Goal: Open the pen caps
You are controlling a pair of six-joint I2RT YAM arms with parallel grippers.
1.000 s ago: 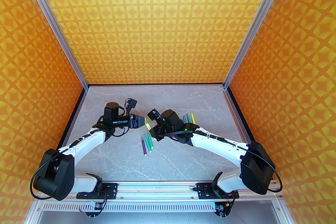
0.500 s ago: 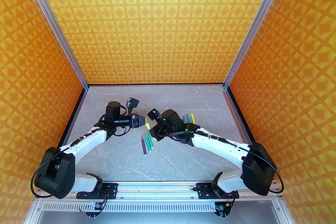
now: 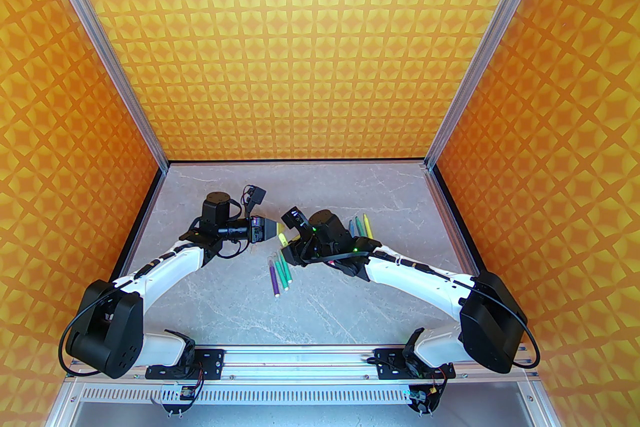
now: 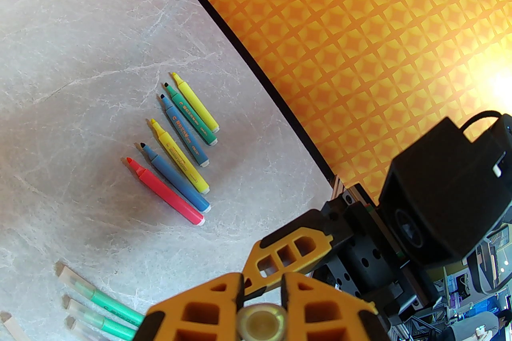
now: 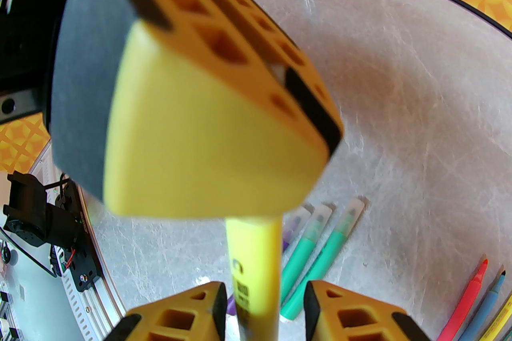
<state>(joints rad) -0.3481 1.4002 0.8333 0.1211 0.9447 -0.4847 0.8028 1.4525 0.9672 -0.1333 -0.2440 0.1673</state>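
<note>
The yellow pen will next be gripped by its body (image 5: 254, 263) with my right gripper, so the cap that my left gripper holds stays free to pull open.
A yellow pen (image 3: 282, 240) hangs above the table between both grippers. My left gripper (image 3: 276, 231) is shut on its cap end, and the clear cap's (image 4: 262, 321) round end shows between the orange fingers (image 4: 200, 311). My right gripper (image 5: 262, 303) stands around the yellow barrel (image 5: 254, 263) with a gap beside it, so its jaws are open. Three capped pens, two green and one purple (image 3: 280, 272), lie below the grippers, with whitish caps (image 5: 352, 211) on them.
Several uncapped pens (image 4: 176, 155) lie in a row at the right rear of the marble table (image 3: 240, 305), also seen beside the right arm (image 3: 361, 226). The orange side wall (image 4: 360, 31) runs close behind them. A loose clear cap (image 4: 12, 325) lies near the capped pens.
The left gripper has closed on the cap end of the yellow pen. The right gripper, shut on the barrel before, has loosened its jaws. Both arms have barely shifted.
</note>
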